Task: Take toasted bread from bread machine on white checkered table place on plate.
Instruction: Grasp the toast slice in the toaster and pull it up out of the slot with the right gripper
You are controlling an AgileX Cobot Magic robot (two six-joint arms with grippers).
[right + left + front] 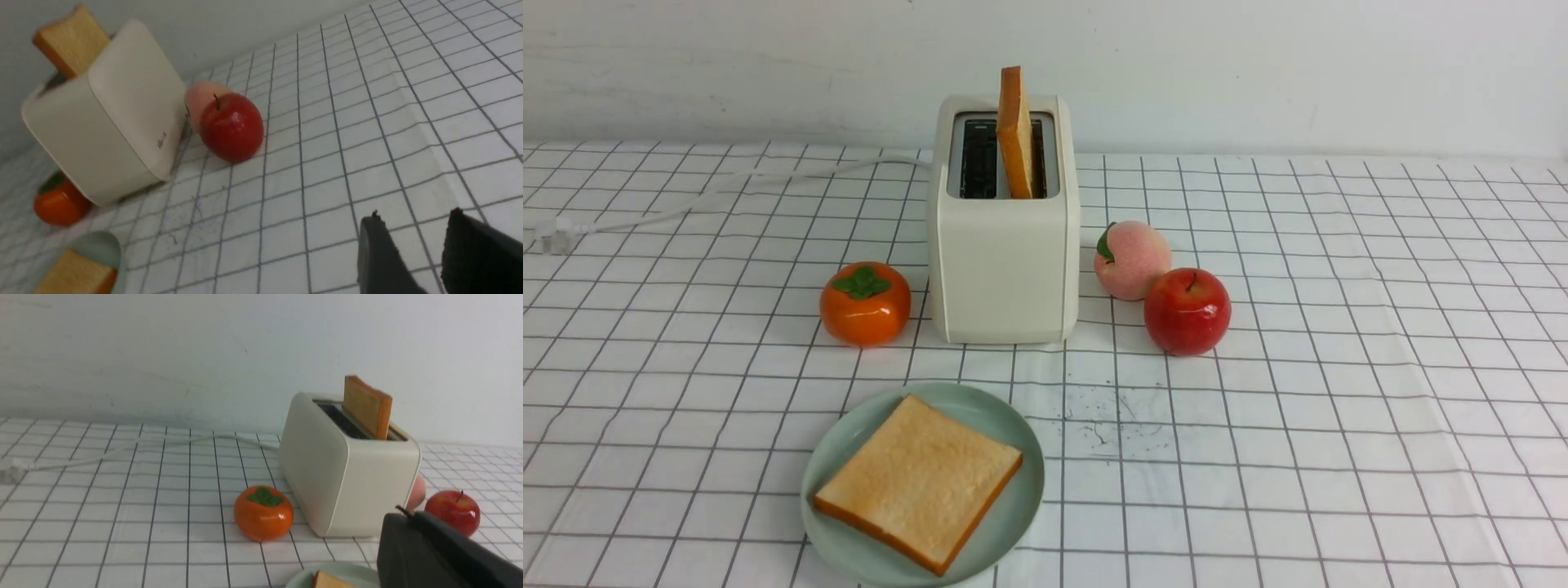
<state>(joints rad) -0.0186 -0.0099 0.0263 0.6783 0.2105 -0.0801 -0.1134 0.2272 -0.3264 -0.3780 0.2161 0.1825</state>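
Observation:
I should next use my right gripper to grab the toasted slice in the bread machine by its exposed crust edge (1012,132) and place the slice on the plate (980,408).
One slice of toasted bread (1015,131) stands upright in the right slot of the bread machine (1005,261); the left slot is empty. A second slice (919,482) lies flat on the plate (980,408) in front of the machine on the white checkered table (1339,408). Neither gripper shows in the front view. In the left wrist view my left gripper (408,513) is shut and empty, above the plate's rim (347,571), short of the machine (351,477). In the right wrist view my right gripper (414,214) is open and empty over bare cloth, well away from the machine (106,122).
An orange persimmon (865,302) sits left of the machine. A peach (1131,260) and a red apple (1187,310) sit to its right. The white cord (727,188) runs back left to a plug (556,237). A wall stands behind the table.

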